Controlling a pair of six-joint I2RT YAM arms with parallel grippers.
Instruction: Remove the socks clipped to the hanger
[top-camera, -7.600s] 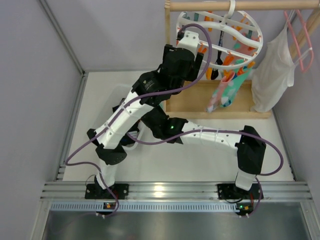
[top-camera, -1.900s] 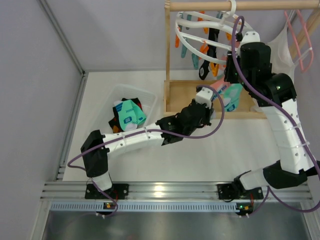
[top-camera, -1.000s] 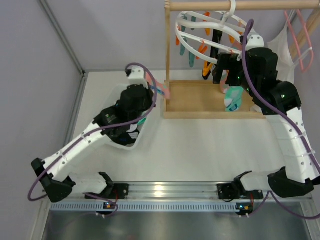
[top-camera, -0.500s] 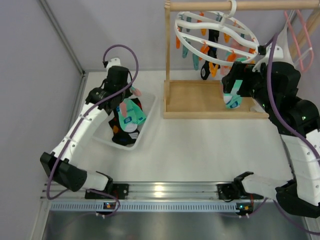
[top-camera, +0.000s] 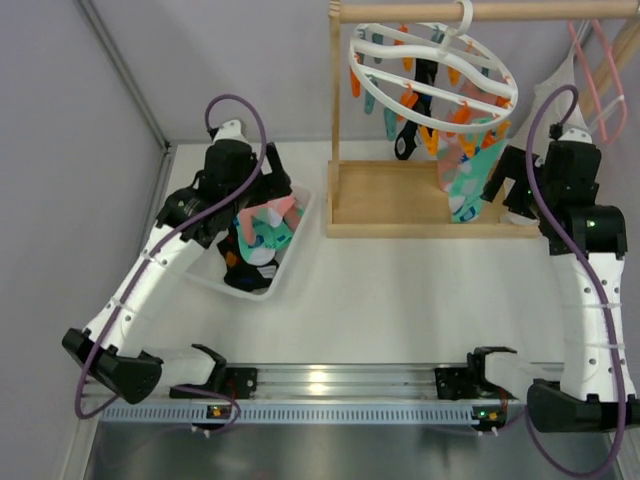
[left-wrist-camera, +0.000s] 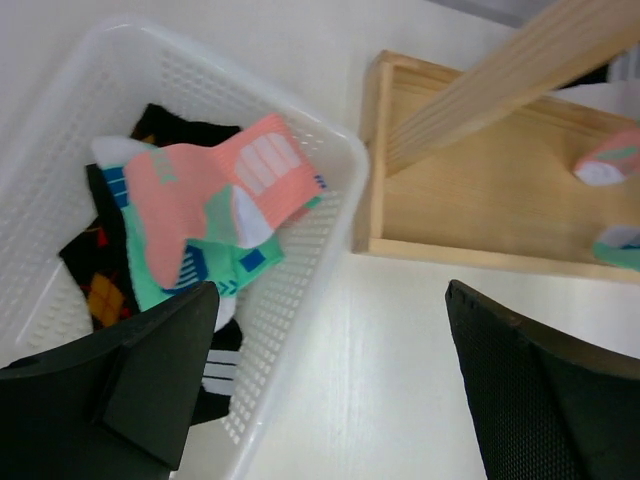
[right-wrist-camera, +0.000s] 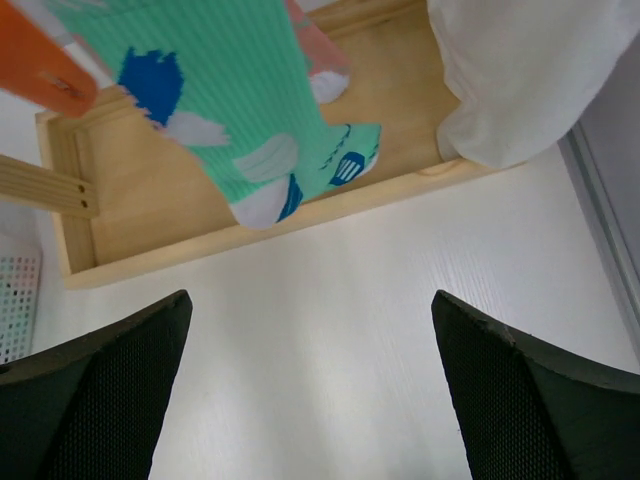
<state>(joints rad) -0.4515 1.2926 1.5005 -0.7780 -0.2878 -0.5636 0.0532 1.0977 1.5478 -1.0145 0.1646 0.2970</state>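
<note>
My left gripper takes the teal patterned sock (top-camera: 465, 185) by its hanging lower part next, so the clipped end stays free for unclipping.
The white ring hanger (top-camera: 432, 72) hangs from the wooden rod. Clipped to it are a black sock (top-camera: 405, 140) and a teal patterned sock (top-camera: 465, 185), with a pink one partly behind the teal. My right gripper (top-camera: 508, 195) is open just right of the teal sock (right-wrist-camera: 230, 110), not touching it; in the wrist view the right gripper (right-wrist-camera: 310, 390) holds nothing. My left gripper (top-camera: 275, 190) is open over the basket (top-camera: 300, 225), and in its wrist view the left gripper (left-wrist-camera: 335, 380) is empty. A pink and teal sock (left-wrist-camera: 190, 200) lies loose on top of the basket's pile.
The white mesh basket (left-wrist-camera: 340, 160) holds several socks, including argyle ones. The wooden stand's tray base (top-camera: 400, 200) sits under the hanger. A white garment (right-wrist-camera: 520, 70) on a pink wire hanger (top-camera: 590, 70) hangs at the right, close behind my right arm.
My left gripper has opened and the pink and teal sock has dropped into the basket. My right arm has moved to the right, close beside the teal sock.
</note>
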